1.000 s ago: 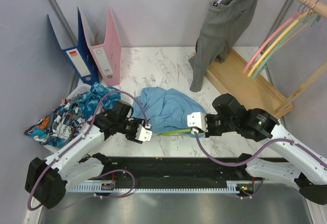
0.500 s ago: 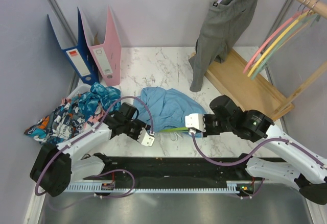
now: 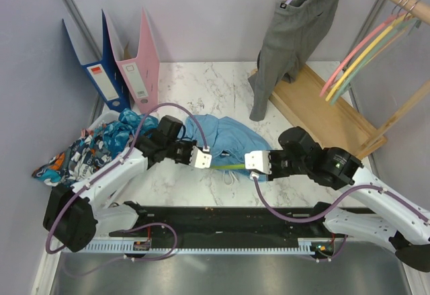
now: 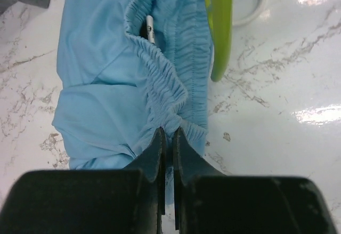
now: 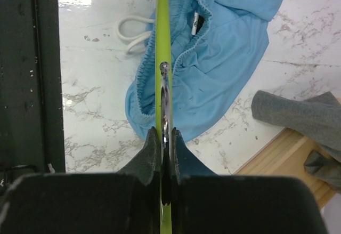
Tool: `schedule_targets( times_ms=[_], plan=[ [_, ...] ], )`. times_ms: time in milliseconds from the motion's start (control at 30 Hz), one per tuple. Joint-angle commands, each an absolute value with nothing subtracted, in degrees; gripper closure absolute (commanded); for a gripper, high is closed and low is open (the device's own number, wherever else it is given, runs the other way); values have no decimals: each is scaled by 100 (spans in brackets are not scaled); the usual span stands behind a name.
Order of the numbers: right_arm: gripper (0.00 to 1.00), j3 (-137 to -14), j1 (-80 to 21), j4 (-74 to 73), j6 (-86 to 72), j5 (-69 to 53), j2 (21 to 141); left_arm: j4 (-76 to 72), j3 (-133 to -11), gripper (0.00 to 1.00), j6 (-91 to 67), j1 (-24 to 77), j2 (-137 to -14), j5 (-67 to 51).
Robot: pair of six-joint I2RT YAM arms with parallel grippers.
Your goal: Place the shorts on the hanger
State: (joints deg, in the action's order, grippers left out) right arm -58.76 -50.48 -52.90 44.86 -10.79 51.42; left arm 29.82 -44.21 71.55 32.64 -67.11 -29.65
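The hanger's tip is beside the waistband point(image 4: 169, 95) and short of the robot's fingers. The left gripper should release the waistband only after moving it over the hanger's tip.
The light blue shorts point(image 3: 225, 140) lie crumpled on the marble table, waistband toward the arms. My left gripper point(image 3: 209, 160) is shut on the elastic waistband of the shorts point(image 4: 133, 74) at its near left end; in the left wrist view fabric bunches between the fingertips point(image 4: 157, 138). The lime-green hanger point(image 3: 233, 166) lies along the waistband between the two grippers. My right gripper point(image 3: 247, 162) is shut on the hanger point(image 5: 163, 47) at its metal hook point(image 5: 165, 106). The white drawstring point(image 5: 133, 31) loops on the table beside the waistband.
Grey trousers point(image 3: 295, 36) hang from a wooden rack point(image 3: 336, 107) at the back right, with pink, orange and green hangers point(image 3: 366, 50) on its rail. Two binders point(image 3: 124, 63) stand at the back left. Patterned clothes point(image 3: 94, 150) are piled at the left edge.
My left gripper swung right from the bare table to the waistband and shut on it. The right gripper holding the hanger shifted slightly left.
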Motion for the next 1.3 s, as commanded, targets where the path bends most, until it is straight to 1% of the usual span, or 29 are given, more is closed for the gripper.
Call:
schedule_targets(
  times_ms=[0,267,500,633,867,967,1100,1267],
  plan=[
    [100,-5713,-5071,-4580,4640,-722,5036,3532,-5114,98,6399,3252,-6995,-3480],
    [100,-5704,-5063,-4123,4526,-273,5115,4253,-5642,98,6460,3217,-7224,-3665],
    [100,-5582,-5071,-3903,4518,-484,5186,4482,-6389,98,5635,3138,-7593,-3779],
    [100,-5476,-5063,-3437,4421,-369,5255,4790,-6618,98,5572,3103,-7690,-4034],
    [100,-5291,-5063,-2787,4201,-184,5440,4948,-6855,98,5555,3103,-7664,-4148],
    [100,-5256,-5071,-2603,4088,-465,5414,4922,-6952,98,5485,3103,-7708,-4140],
    [100,-5352,-5071,-2461,3780,-554,5493,4905,-7084,98,5256,3111,-7787,-4227],
    [100,-5423,-5089,-2347,3543,-765,5476,4536,-7136,98,4800,3111,-7822,-4096]
  ],
)
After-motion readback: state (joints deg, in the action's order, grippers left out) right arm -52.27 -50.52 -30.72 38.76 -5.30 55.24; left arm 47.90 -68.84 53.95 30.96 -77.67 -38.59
